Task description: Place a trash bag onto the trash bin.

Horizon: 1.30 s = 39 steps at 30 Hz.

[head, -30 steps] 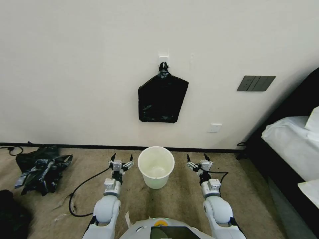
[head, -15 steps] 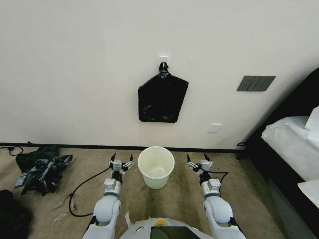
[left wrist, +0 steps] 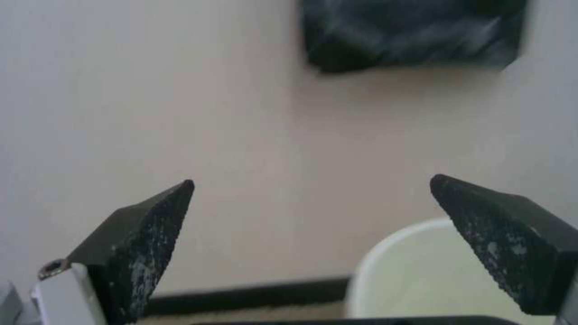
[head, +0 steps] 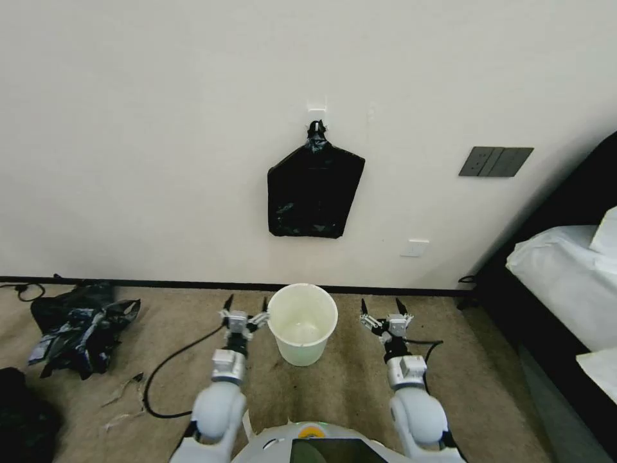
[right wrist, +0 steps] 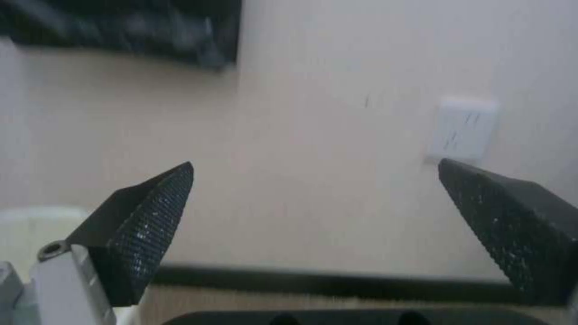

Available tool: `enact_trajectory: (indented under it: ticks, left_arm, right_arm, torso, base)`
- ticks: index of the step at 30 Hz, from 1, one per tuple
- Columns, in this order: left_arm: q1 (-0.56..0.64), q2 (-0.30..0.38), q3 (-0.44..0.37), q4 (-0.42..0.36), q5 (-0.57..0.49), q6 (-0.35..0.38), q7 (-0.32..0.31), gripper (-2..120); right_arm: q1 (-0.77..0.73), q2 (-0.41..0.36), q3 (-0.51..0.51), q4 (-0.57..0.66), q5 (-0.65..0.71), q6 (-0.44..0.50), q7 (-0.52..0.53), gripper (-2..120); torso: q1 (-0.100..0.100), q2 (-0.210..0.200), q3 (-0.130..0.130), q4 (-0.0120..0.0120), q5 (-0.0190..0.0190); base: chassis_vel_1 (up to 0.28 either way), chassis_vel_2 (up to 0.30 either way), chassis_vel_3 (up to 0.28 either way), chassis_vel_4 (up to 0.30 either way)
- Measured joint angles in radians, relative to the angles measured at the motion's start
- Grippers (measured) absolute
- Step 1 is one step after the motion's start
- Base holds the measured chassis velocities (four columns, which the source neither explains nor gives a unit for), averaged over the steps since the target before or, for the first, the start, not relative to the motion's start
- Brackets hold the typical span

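Observation:
I need to line the trash bin next, so I should grab the black trash bag by its plastic edge with my right gripper.
The trash bag hangs flat on the wall from a small white hook, glossy black and wrinkled, straight above the trash bin. The bin is cream-white, round and upright on the carpet by the skirting. My left gripper is open just left of the bin's rim, and my right gripper is open a little to its right; both point at the wall with nothing between their fingers. The left wrist view shows the bag's lower edge and the bin's rim. The right wrist view shows the bag's corner.
A black plastic pile with blue-grey patches lies on the carpet at the left, a dark bundle nearer. A black cable loops by my left arm. A bed with white bedding is at the right, a wall outlet low on the wall.
My left arm has shifted right, bringing its gripper closer to the bin's rim. The right arm has edged slightly inward. Bag and bin have not moved.

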Motion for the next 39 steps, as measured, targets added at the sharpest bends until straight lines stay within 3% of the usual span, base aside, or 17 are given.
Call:
enact_trajectory:
  ticks: [4,16,21,24,25,28,29,33,35,38,39]
  left_arm:
    - [0.009,0.023,0.052,-0.023,0.006,-0.043,-0.029,100]
    - [0.018,0.033,0.003,-0.026,0.004,-0.063,-0.027,100]
    - [0.030,0.058,-0.049,-0.038,-0.028,-0.094,-0.013,100]
    - [0.053,0.084,-0.101,-0.045,-0.064,-0.120,0.009,100]
    - [0.053,0.084,-0.101,-0.045,-0.064,-0.120,0.009,100]
    - [0.077,0.096,-0.144,-0.053,-0.093,-0.138,0.022,100]
    - [0.077,0.096,-0.144,-0.053,-0.093,-0.138,0.022,100]
    - [0.109,0.094,-0.168,-0.071,-0.111,-0.161,0.040,100]
    - [0.113,0.091,-0.168,-0.071,-0.111,-0.165,0.044,100]
    - [0.122,0.077,-0.165,-0.072,-0.092,-0.170,0.050,100]
    - [0.122,0.077,-0.165,-0.072,-0.092,-0.170,0.050,100]
  right_arm:
    - [-0.069,0.047,-0.036,0.046,-0.061,0.141,0.045,100]
    - [-0.040,0.036,-0.076,0.022,0.037,0.137,0.038,100]
    - [0.032,-0.030,-0.132,0.037,0.199,0.058,0.025,100]
    - [0.133,-0.092,-0.188,0.072,0.402,-0.048,0.005,100]
    - [0.133,-0.092,-0.188,0.072,0.402,-0.048,0.005,100]
    - [0.246,-0.149,-0.220,0.084,0.642,-0.146,-0.017,100]
    - [0.246,-0.149,-0.220,0.084,0.642,-0.146,-0.017,100]
    - [0.413,-0.189,-0.240,0.038,0.914,-0.217,-0.023,100]
    - [0.446,-0.190,-0.243,0.025,0.958,-0.229,-0.023,100]
    - [0.631,-0.170,-0.246,-0.045,1.163,-0.283,-0.011,100]
    - [0.631,-0.170,-0.246,-0.045,1.163,-0.283,-0.011,100]
  torso:
    - [0.000,0.000,0.000,-0.0002,-0.0004]
    - [0.000,0.000,0.000,0.0002,0.0000]
    - [0.000,0.000,0.000,0.0003,-0.0001]
    - [0.000,0.000,0.000,0.0002,-0.0002]
    - [0.000,0.000,0.000,0.0002,-0.0002]
    - [0.000,0.000,0.000,0.0005,-0.0001]
    - [0.000,0.000,0.000,0.0005,-0.0001]
    - [0.000,0.000,0.000,0.0002,0.0001]
    - [0.000,0.000,0.000,0.0004,0.0001]
    - [0.000,0.000,0.000,0.0005,0.0000]
    - [0.000,0.000,0.000,0.0005,0.0000]
  base:
    - [0.000,0.000,0.000,0.000]
    - [0.000,0.000,0.000,0.000]
    - [0.000,0.000,0.000,0.000]
    - [0.000,0.000,0.000,0.000]
    - [0.000,0.000,0.000,0.000]
    - [0.000,0.000,0.000,0.000]
    - [0.000,0.000,0.000,0.000]
    - [0.000,0.000,0.000,0.000]
    - [0.000,0.000,0.000,0.000]
    - [0.000,0.000,0.000,0.000]
    - [0.000,0.000,0.000,0.000]
